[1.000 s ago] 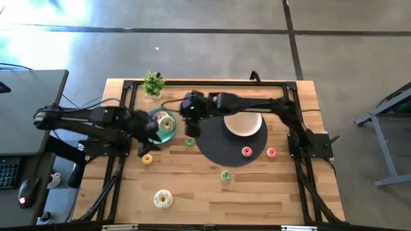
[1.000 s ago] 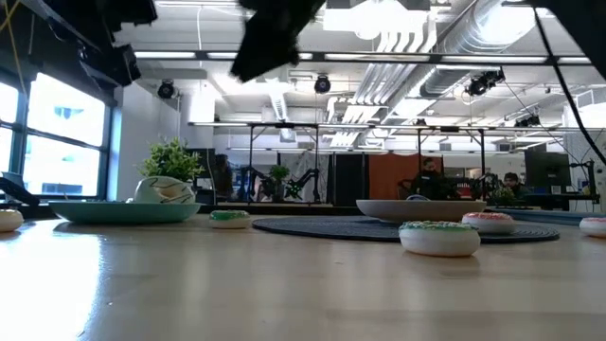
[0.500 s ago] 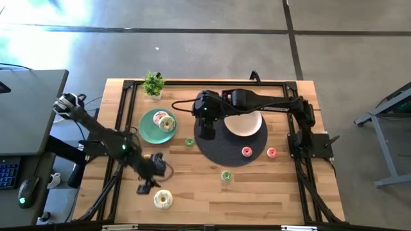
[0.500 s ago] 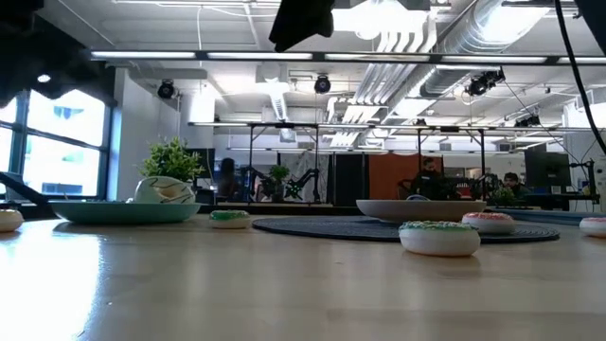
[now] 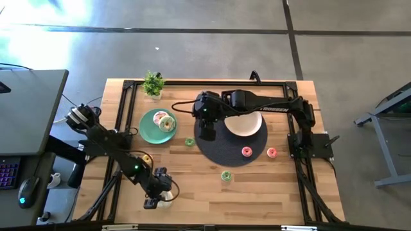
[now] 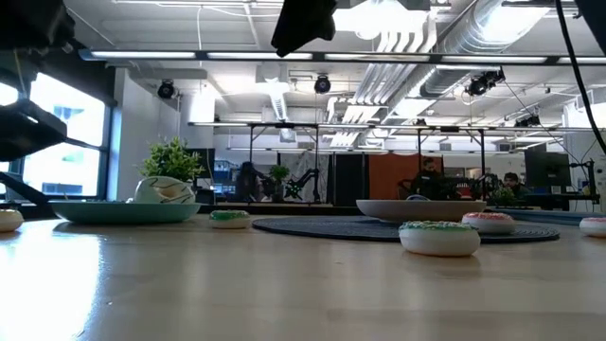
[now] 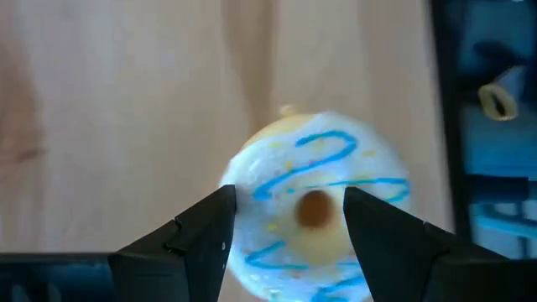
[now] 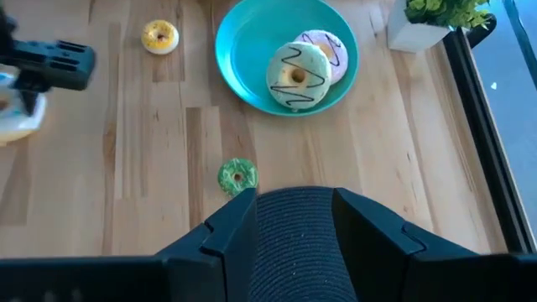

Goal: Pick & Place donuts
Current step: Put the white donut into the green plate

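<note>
Next, my left gripper grabs the large white donut by its iced ring, to place it on the teal plate.
My left gripper is open near the table's near edge, its fingers standing on either side of a large white donut with blue squiggles, which lies flat on the wood. My right gripper is open and hangs over the left edge of the dark round mat. Two large iced donuts lie in the teal plate. Small donuts lie flat on the table: yellow, green, green and pink. A red one lies on the mat.
A beige plate sits on the mat. A potted plant stands at the far left corner. Black frame rails run along the table's edges. Bare wood lies between the near donuts and the mat.
My left gripper has left the teal plate and swung toward the table's near edge, ending over the white donut. My right gripper has moved a little to the right, over the mat's edge, and risen, then kept still. No donut has moved.
</note>
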